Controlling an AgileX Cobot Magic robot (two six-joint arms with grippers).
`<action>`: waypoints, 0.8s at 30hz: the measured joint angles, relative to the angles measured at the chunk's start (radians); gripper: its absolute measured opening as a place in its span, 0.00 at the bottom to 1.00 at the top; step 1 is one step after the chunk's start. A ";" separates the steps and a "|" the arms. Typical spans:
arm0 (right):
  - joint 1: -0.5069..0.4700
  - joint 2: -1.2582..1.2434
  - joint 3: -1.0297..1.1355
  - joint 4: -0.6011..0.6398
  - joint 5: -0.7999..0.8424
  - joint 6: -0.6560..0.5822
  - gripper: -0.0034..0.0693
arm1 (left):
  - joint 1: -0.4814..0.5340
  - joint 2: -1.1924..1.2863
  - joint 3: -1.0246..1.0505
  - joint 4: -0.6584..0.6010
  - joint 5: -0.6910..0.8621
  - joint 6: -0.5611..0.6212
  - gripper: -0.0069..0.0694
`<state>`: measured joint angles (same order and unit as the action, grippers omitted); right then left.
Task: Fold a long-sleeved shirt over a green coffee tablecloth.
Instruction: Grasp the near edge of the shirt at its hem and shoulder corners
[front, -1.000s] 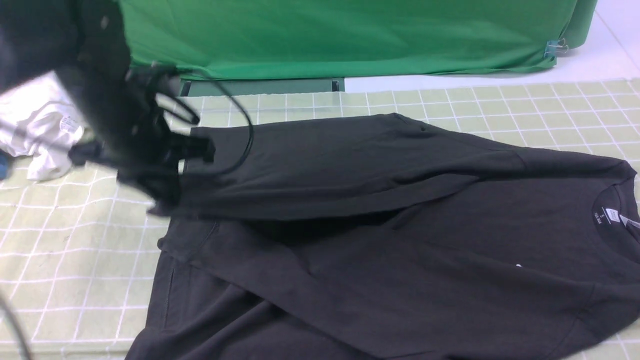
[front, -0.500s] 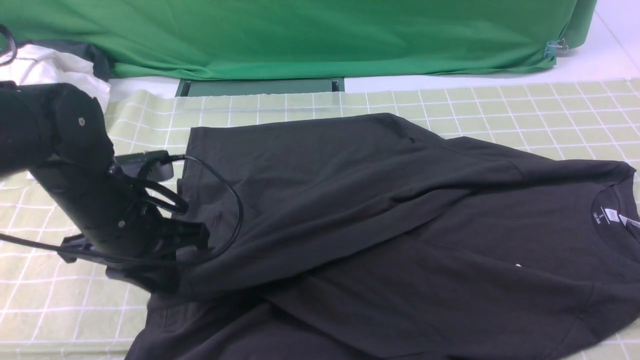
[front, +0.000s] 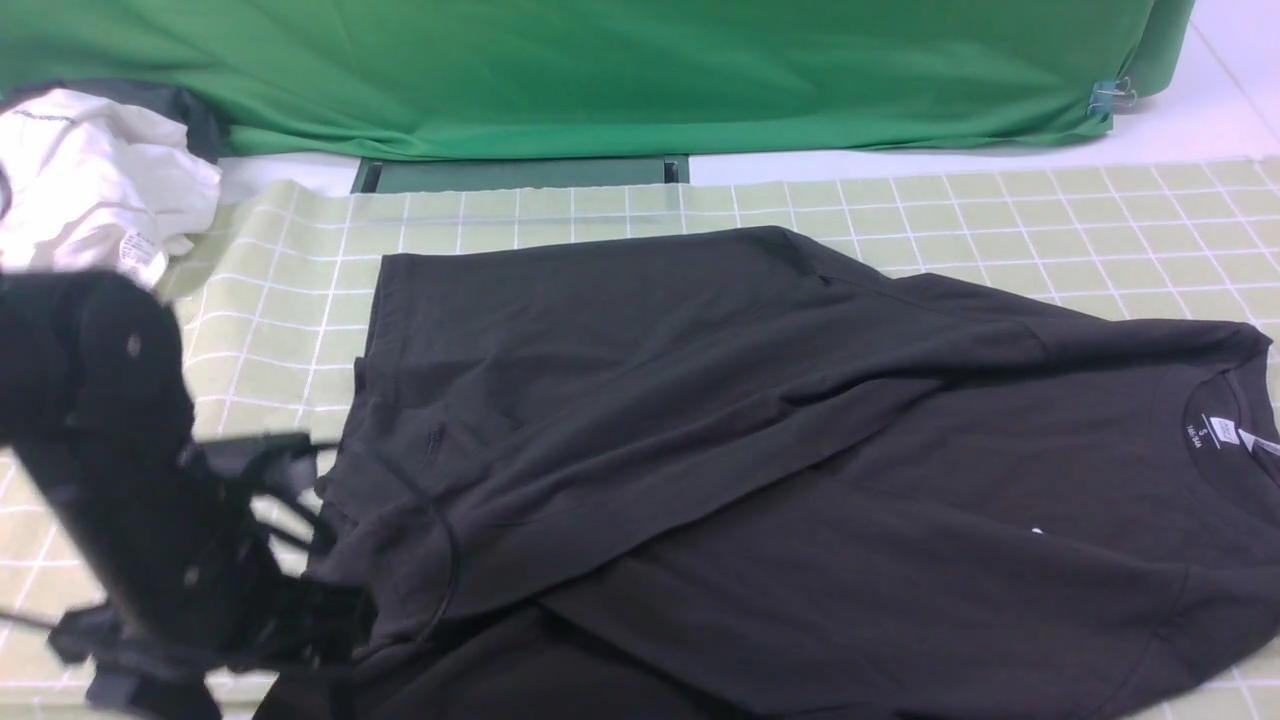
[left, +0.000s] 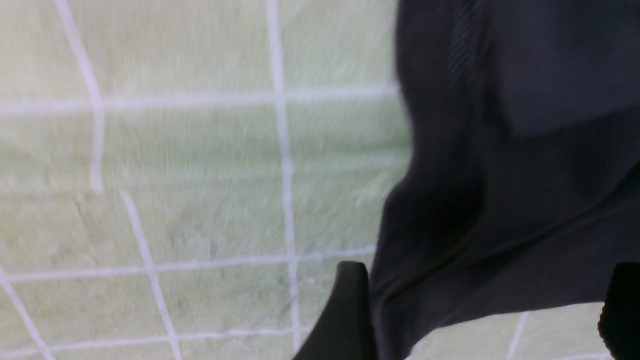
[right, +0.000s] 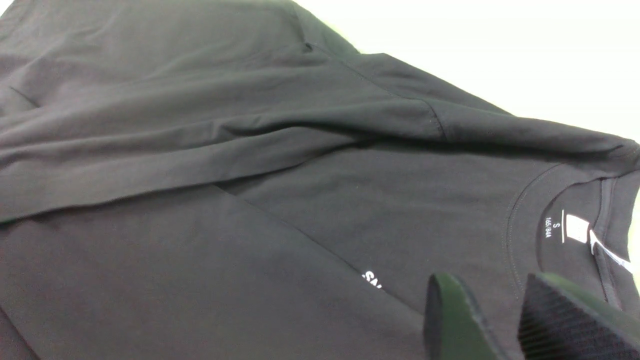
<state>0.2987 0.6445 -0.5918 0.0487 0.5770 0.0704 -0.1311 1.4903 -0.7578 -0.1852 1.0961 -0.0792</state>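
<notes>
I need to pinch the loose fold of the shirt's hem with my left gripper next, where the hem's edge bunches up. The shirt's body is spread out on the tablecloth.
The black long-sleeved shirt lies across the green coffee tablecloth, collar to the right, its far half folded over toward the near side. My left gripper is low at the shirt's near-left corner. In the left wrist view it stands wide open, and the loose shirt edge lies between the spread fingers over the tablecloth. My right gripper hovers open clear of the shirt, holding nothing. The right arm is outside the front view.
A crumpled white garment lies at the far left corner. A bright green backdrop hangs along the back, held by a clip, with a dark green bar below it. My left arm's cable rests on the shirt's left part.
My left arm swept from the far left toward the near edge, drawing the shirt's far edge over its body. Its jaws then opened and let the fabric go.
</notes>
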 joint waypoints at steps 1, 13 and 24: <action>0.000 0.000 0.000 0.000 0.000 0.000 0.34 | 0.000 -0.009 0.029 0.000 -0.016 -0.002 0.91; 0.000 0.000 0.000 0.000 -0.038 0.000 0.34 | 0.000 -0.035 0.198 -0.008 -0.178 -0.011 0.73; 0.000 0.071 -0.120 0.012 0.204 -0.038 0.34 | 0.000 -0.038 0.203 -0.027 -0.182 0.037 0.12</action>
<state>0.2987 0.7156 -0.7119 0.0604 0.7812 0.0322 -0.1311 1.4523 -0.5549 -0.2126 0.9143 -0.0419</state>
